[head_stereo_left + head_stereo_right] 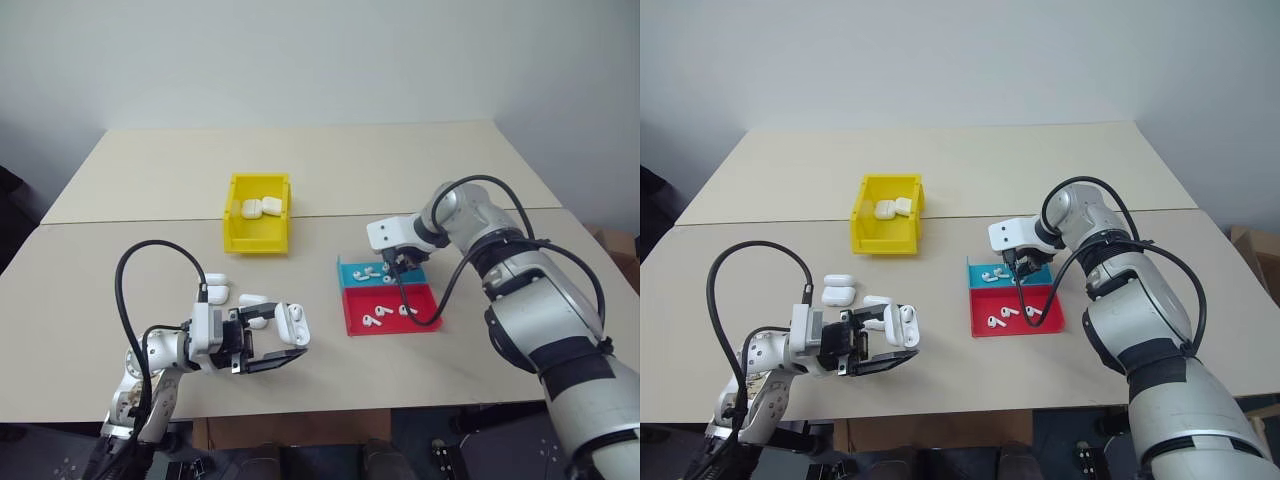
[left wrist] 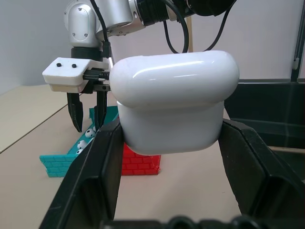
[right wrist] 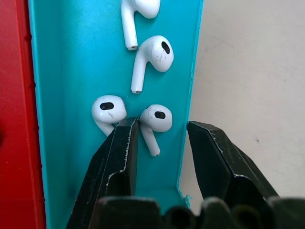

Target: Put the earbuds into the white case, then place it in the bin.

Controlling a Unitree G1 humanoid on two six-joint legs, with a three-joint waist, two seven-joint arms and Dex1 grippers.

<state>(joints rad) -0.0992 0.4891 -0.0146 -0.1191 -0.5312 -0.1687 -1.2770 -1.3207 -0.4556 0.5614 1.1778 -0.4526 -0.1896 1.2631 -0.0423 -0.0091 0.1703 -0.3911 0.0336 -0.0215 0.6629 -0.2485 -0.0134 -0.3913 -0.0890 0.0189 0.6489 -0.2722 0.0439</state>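
My right gripper closes on the earbud next. My fingers are level with the earbud's head inside the blue tray (image 1: 352, 272) (image 3: 81, 71), so closing now would catch the earbud.
My left gripper (image 1: 283, 338) is shut on a white case (image 1: 293, 322), held just above the table near its front left; in the left wrist view the case (image 2: 176, 102) sits between the two black fingers (image 2: 102, 162). My right gripper (image 1: 393, 268) points down into the blue tray (image 1: 352, 272), open. Its fingertips straddle one earbud (image 3: 155, 119), with more earbuds (image 3: 150, 55) lying beside it. The yellow bin (image 1: 232, 215) stands behind the middle of the table and holds two white cases (image 1: 260, 207).
A red tray (image 1: 360, 322) with three earbuds (image 1: 375, 320) adjoins the blue tray on its near side. Two loose white cases (image 1: 215, 292) lie on the table just behind my left gripper. A seam between two tabletops runs across at the bin.
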